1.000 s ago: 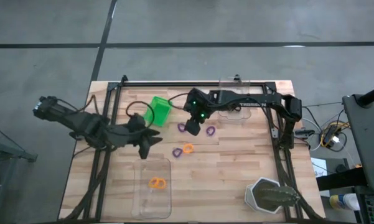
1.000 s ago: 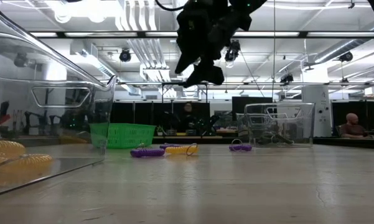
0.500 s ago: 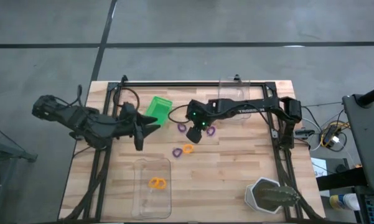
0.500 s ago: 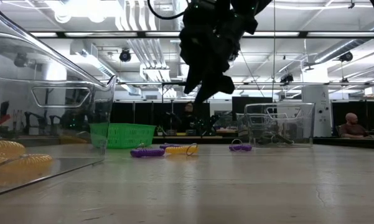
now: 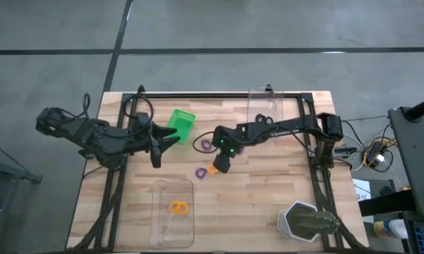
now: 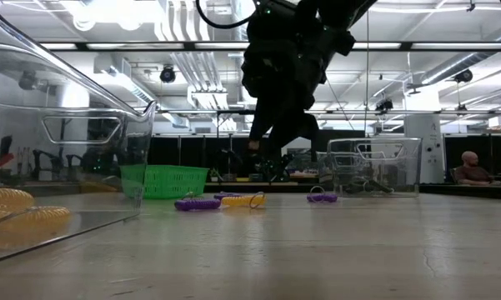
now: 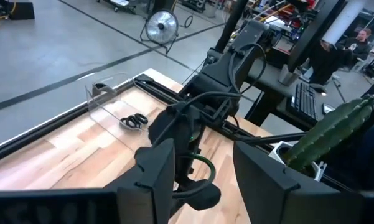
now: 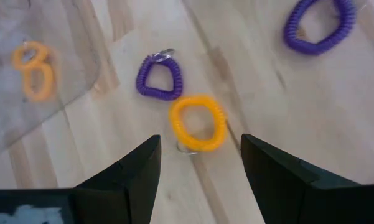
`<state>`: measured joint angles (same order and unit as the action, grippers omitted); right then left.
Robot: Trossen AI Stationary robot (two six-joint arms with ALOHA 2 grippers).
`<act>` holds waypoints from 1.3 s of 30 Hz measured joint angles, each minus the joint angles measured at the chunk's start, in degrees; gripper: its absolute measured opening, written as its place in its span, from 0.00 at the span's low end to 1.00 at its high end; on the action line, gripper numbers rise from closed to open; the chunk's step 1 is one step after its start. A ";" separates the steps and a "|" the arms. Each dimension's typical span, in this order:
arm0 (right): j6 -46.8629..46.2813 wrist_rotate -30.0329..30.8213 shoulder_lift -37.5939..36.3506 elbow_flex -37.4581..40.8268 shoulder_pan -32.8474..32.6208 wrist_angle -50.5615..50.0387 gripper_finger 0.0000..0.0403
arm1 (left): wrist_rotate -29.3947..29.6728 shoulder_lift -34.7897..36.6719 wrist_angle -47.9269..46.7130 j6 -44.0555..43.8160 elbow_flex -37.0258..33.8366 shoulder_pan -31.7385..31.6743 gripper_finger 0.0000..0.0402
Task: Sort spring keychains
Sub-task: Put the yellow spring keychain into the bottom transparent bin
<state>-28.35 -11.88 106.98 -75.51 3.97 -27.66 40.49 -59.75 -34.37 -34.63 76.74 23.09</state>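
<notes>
The orange keychain needs to go into the clear tray, so my right gripper needs to grab it next by its coil (image 8: 188, 140) beside the metal ring.
My right gripper (image 5: 221, 164) is open and hovers above the table, its fingers on either side of an orange spring keychain (image 8: 198, 122) without touching it. A purple keychain (image 8: 159, 78) lies flat beside the orange one, and another purple one (image 8: 319, 25) lies farther off. In the low view the orange keychain (image 6: 243, 200) and the purple ones (image 6: 197, 203) rest flat below the gripper (image 6: 282, 132). Two more orange keychains (image 5: 178, 207) lie in the near clear tray. Black ones (image 7: 134, 121) lie in the far clear tray. My left gripper (image 5: 159, 145) is open and waits by the green bin (image 5: 180, 124).
The near clear tray (image 5: 173, 227) sits toward the table's near edge and the far clear tray (image 5: 267, 106) at the far edge. A potted cactus (image 5: 307, 222) stands at the near right corner. Bare wood lies between the loose keychains and the cactus.
My right gripper has moved toward the table's near edge and come down, from beside the far purple keychains to over the orange one. My left gripper has risen, staying beside the green bin.
</notes>
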 joint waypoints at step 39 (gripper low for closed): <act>36.07 7.56 10.41 -1.18 -8.84 4.94 0.53 | 1.42 -0.02 -0.09 -0.31 -0.14 -0.11 0.39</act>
<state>7.73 -4.31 117.38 -76.69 -4.86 -22.72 41.91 -59.77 -34.46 -34.94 76.60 22.98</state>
